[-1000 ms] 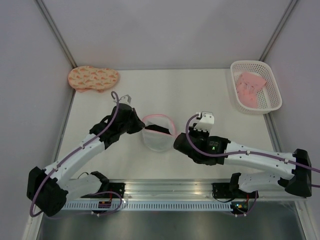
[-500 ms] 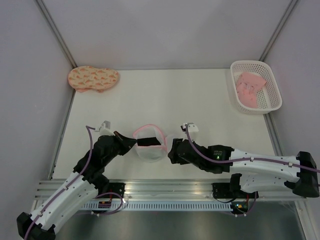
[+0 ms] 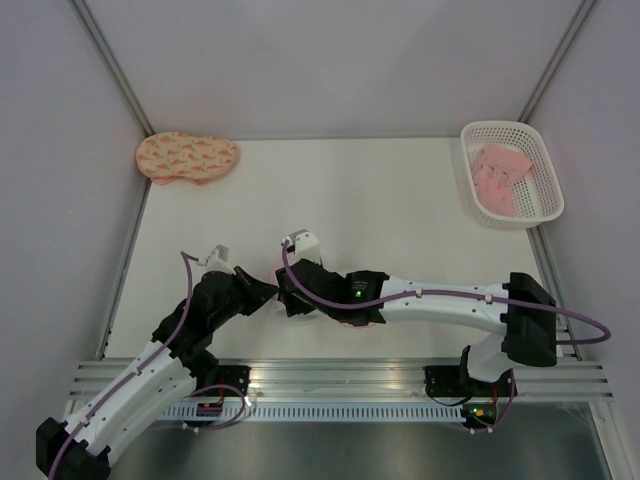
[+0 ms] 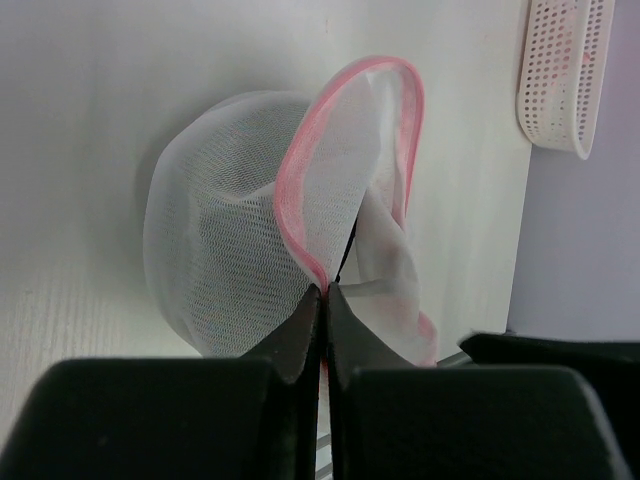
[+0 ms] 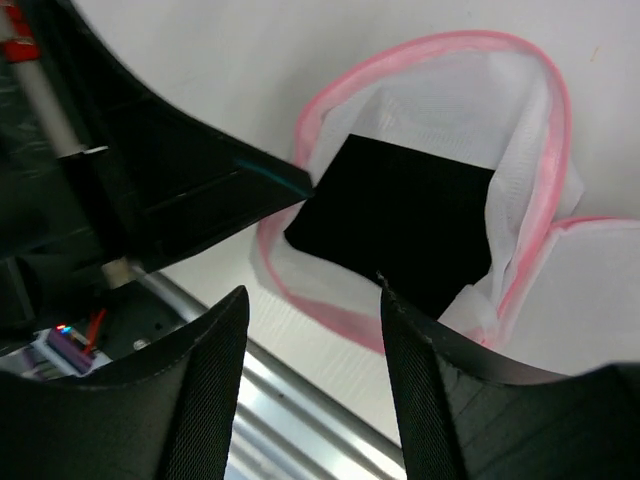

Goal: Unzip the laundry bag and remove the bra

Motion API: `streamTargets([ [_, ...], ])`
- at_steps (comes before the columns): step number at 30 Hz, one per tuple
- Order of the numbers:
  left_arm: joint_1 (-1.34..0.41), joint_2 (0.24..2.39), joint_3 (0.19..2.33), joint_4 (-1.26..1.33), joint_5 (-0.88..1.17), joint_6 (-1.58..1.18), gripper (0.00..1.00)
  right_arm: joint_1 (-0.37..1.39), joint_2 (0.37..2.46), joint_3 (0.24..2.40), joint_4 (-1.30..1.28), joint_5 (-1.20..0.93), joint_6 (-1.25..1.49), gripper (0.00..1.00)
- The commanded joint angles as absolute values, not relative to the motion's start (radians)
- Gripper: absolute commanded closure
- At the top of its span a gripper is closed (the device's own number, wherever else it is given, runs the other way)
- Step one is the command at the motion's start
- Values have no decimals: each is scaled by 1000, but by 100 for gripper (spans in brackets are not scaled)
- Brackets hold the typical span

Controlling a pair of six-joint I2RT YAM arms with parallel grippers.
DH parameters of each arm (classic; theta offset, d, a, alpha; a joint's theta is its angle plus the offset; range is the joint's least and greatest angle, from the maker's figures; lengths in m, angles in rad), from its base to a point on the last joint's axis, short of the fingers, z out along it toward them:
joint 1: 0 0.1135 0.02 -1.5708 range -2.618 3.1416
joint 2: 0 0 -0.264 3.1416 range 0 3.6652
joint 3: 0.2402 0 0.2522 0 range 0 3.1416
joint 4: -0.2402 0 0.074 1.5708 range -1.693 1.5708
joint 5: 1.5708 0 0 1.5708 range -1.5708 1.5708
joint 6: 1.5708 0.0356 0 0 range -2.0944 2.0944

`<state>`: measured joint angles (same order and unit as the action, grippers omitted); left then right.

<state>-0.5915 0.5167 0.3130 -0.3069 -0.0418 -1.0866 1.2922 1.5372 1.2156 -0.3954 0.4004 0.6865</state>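
I will next grab the black bra by its folded middle [image 5: 395, 222] with my right gripper. Then I can take it out of the unzipped laundry bag [image 5: 445, 95].
The laundry bag [image 5: 455, 70], white mesh with a pink rim, lies unzipped and gaping near the table's front edge. In the top view my right arm covers most of it. The black bra [image 5: 400, 225] sits inside the open mouth. My left gripper [image 4: 322, 292] [image 3: 262, 292] is shut on the bag's pink rim [image 4: 300, 235] and holds that side up. My right gripper [image 5: 310, 295] [image 3: 288, 300] hangs open just over the bag's mouth. Nothing lies between its fingers, and the bra is just beyond its right fingertip [image 5: 392, 300].
A peach patterned padded piece [image 3: 187, 157] lies at the back left corner. At the back right, a white lattice basket [image 3: 512, 126] holds a pink folded garment [image 3: 500, 175]. The metal rail [image 3: 340, 378] runs along the front edge, close under the bag.
The right gripper has opened and swung left over the bag's mouth. The left arm drew the bag toward the front edge, then stayed put, shut on the rim.
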Motion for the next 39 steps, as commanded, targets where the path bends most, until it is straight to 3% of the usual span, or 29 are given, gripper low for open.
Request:
streamTargets([
  [1, -598, 482, 307, -320, -41, -1112, 98, 1261, 1620, 1255, -367, 448, 621, 41],
  [14, -598, 465, 307, -387, -66, -1132, 98, 1178, 1816, 1192, -244, 278, 638, 44],
  [19, -598, 453, 305, -388, -64, -1134, 98, 1178, 1913, 1218, -308, 285, 667, 34],
  [23, -598, 436, 301, -393, -66, -1131, 98, 1183, 1947, 1256, -475, 419, 701, 26],
  [25, -598, 439, 295, -393, -66, -1132, 98, 1183, 1953, 1259, -494, 446, 696, 26],
  [28, -598, 443, 291, -391, -63, -1131, 98, 1181, 1968, 1243, -477, 437, 690, 36],
  [32, -598, 440, 282, -399, -58, -1131, 98, 1181, 1999, 1236, -436, 400, 686, 58],
  [34, -598, 440, 281, -402, -55, -1131, 98, 1183, 2005, 1239, -430, 391, 681, 64],
  [39, -598, 437, 282, -410, -57, -1129, 98, 1181, 1977, 1235, -425, 393, 667, 97],
])
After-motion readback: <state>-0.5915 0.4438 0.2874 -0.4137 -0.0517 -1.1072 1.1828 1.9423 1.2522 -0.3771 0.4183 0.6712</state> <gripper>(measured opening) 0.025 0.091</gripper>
